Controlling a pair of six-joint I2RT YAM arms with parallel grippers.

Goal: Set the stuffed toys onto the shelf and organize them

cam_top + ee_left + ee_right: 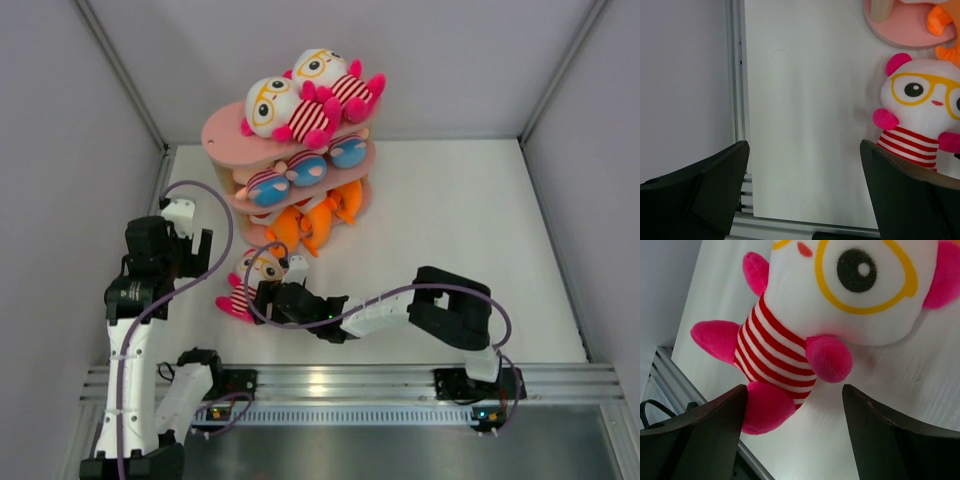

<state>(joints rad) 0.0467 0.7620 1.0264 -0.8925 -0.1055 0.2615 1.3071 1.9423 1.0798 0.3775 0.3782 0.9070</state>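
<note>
The robot's right gripper needs to hold the white-headed striped toy by one pink foot (765, 407) next, so that the toy's other foot stays free for a handover to the left gripper.
The pink shelf (222, 135) stands at the table's back. Two white-headed toys with yellow glasses (290, 108) lie on its top board, blue toys with red and white stripes (300, 172) on the middle board, orange toys (318, 220) on the bottom. One white-headed striped toy (250, 280) lies on the table in front of the shelf; it also shows in the left wrist view (917, 117) and the right wrist view (810, 325). My right gripper (795, 410) is open, its jaws at the toy's pink foot (765, 407). My left gripper (805, 165) is open and empty, left of the toy.
A grey wall (685, 85) runs along the table's left edge, close to my left gripper. The metal rail (350, 380) lies along the near edge. The shelf's bottom board end (905, 30) shows above the toy in the left wrist view.
</note>
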